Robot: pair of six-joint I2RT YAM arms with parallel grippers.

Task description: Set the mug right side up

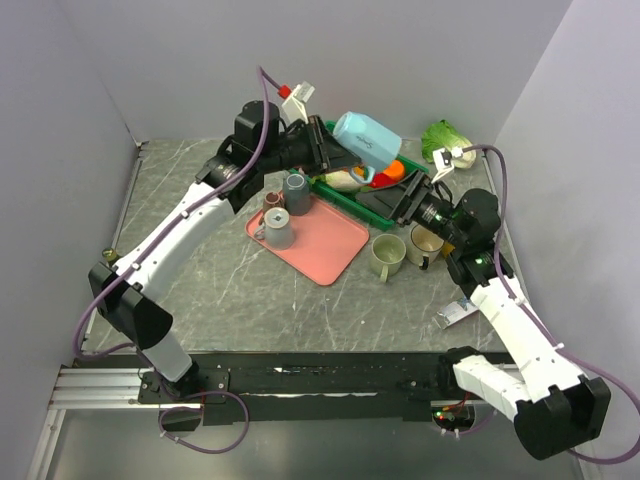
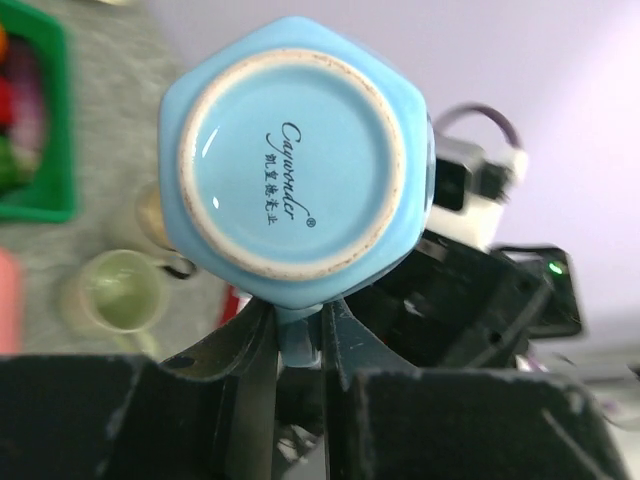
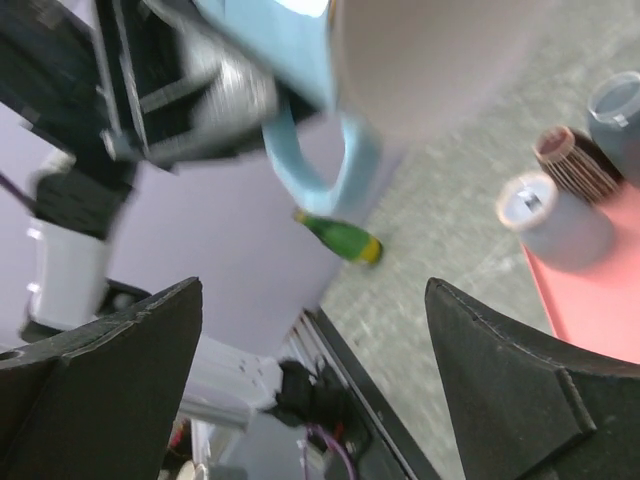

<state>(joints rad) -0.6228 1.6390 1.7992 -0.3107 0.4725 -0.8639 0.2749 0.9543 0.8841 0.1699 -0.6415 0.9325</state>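
Note:
My right gripper will next grab the light blue mug's handle [image 3: 340, 182] from the side of the mug's opening, opposite my left gripper, to set the mug upright.
A light blue hexagonal mug [image 1: 368, 137] hangs in the air over the green bin, lying on its side. My left gripper [image 1: 335, 150] is shut on its handle. In the left wrist view the mug's base [image 2: 292, 160] faces the camera, and my gripper [image 2: 296, 335] pinches the handle below it. In the right wrist view the mug [image 3: 330, 60] and its handle [image 3: 315, 160] fill the top, blurred. My right gripper [image 1: 408, 204] is open and empty, just below and right of the mug, its wide jaws [image 3: 315, 375] apart.
A pink tray [image 1: 325, 240] carries two grey cups [image 1: 278, 228] and a brown one. A green bin [image 1: 372, 195] holds toy food. A pale green mug [image 1: 387, 256] and a cream mug [image 1: 425, 243] stand right of the tray. A green bottle [image 3: 340, 236] stands upright far off.

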